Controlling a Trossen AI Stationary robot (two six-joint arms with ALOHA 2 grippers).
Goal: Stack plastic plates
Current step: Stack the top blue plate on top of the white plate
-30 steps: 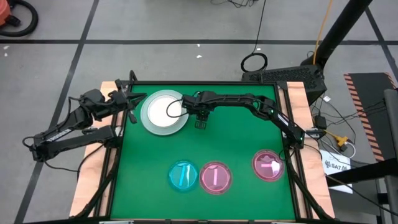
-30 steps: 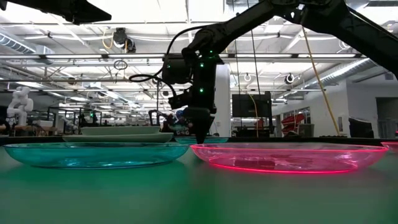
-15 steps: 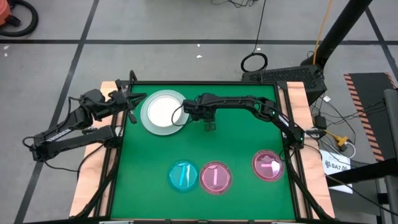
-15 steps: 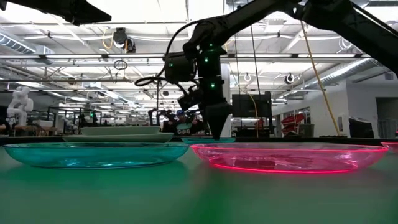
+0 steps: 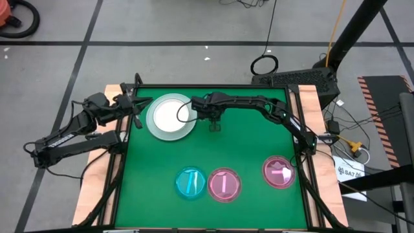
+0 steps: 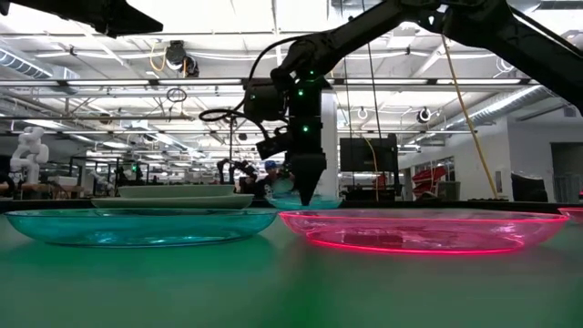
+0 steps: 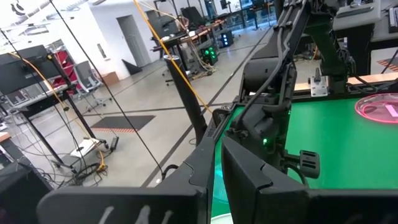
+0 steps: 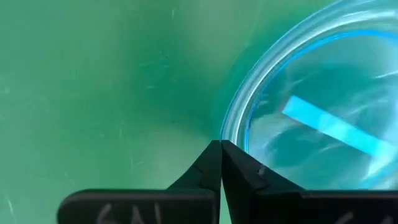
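My right gripper, shut above the cyan plate's clear rim (image 8: 232, 123), must reopen, lower and grip it.
A stack of larger pale plates (image 5: 171, 117) (image 6: 173, 193), white on top with a pale green rim, sits at the table's far left. My right gripper (image 5: 213, 125) (image 6: 305, 202) (image 8: 221, 144) points down just right of the stack, shut at the rim of a translucent cyan plate (image 8: 311, 93). That plate hardly shows from above. Another cyan plate (image 5: 191, 182) (image 6: 137, 228) and two pink plates (image 5: 224, 184) (image 5: 279, 171) lie flat along the near edge. My left gripper (image 5: 134, 107) (image 7: 219, 174) waits at the far left corner, its fingers nearly together. My right gripper pinches the cyan plate's rim (image 8: 225, 134) from above, pointing down. One finger is outside the rim and the other finger (image 8: 249, 171) is over the dish's inside. Only the fingertips reach the rim. Whether the plate is lifted clear of the table, I cannot tell.
The right arm (image 5: 259, 107) stretches across the table's far part from the right side. Bare green mat (image 5: 246, 142) lies between the stack and the near row of plates. Wooden borders (image 5: 309, 110) flank the mat on both sides.
My right gripper shifted a little toward the table's right edge and rose slightly, then came back toward the stack and the far edge. The stack, the three near plates and my left arm kept still.
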